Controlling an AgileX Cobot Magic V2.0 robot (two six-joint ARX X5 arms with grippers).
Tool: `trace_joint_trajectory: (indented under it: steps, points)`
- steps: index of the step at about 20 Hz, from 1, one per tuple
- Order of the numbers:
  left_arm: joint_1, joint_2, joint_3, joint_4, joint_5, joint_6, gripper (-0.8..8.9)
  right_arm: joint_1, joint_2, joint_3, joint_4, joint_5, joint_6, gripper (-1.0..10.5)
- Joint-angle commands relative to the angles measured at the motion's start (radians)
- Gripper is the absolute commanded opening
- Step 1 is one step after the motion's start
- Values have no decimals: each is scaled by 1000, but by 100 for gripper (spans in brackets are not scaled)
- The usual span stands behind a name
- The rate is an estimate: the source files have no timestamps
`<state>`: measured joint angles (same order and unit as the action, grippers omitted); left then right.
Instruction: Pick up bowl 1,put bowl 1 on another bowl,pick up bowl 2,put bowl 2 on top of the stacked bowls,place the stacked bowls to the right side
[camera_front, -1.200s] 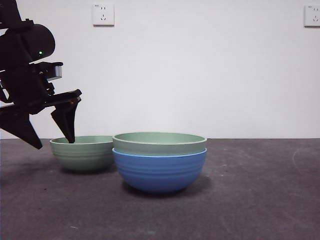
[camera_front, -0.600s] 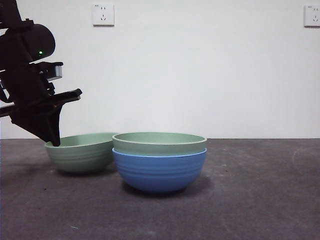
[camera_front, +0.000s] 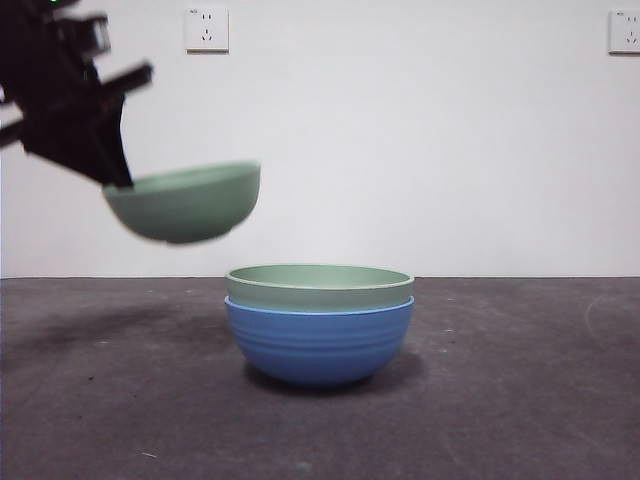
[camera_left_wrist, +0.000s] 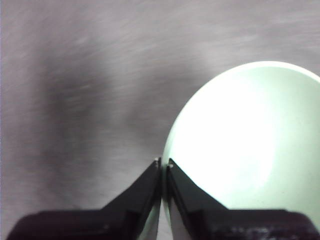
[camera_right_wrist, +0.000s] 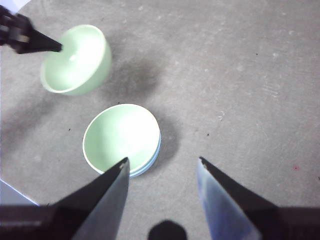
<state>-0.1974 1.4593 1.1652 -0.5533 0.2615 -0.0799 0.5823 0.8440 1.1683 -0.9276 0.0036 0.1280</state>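
Next, my right gripper grabs the stack by its thin rim (camera_front: 411, 284), because the round body (camera_front: 318, 340) is wider than my open fingers.
A pale green bowl, bowl 2 (camera_front: 185, 203), hangs in the air at the left, tilted, well above the table. My left gripper (camera_front: 112, 178) is shut on its rim (camera_left_wrist: 164, 167); the bowl's inside (camera_left_wrist: 240, 140) fills much of the left wrist view. At the centre stands the blue bowl (camera_front: 318, 342) with a pale green bowl, bowl 1 (camera_front: 318, 283), nested in it. In the right wrist view the lifted bowl (camera_right_wrist: 76, 60) hangs beyond this stack (camera_right_wrist: 122, 137). My right gripper (camera_right_wrist: 161, 172) is open, high above the table, holding nothing.
The dark grey tabletop (camera_front: 520, 390) stretches to the right of the stack. A white wall with two sockets (camera_front: 206, 28) stands behind.
My left gripper shut on the green bowl's rim, tipped it, then lifted it off the table up and slightly right. The stack has not moved.
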Motion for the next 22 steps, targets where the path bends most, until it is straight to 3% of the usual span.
trace_joint_trajectory:
  steps: [1,8,22]
  points:
    - [-50,-41,9,-22,30,6,-8,0,0,-5,2,2,10,225]
    - [-281,5,133,-100,-52,32,-8,0,0,-6,2,2,13,225]
    - [-386,275,134,-92,-153,32,-8,0,0,-6,-6,2,13,225]
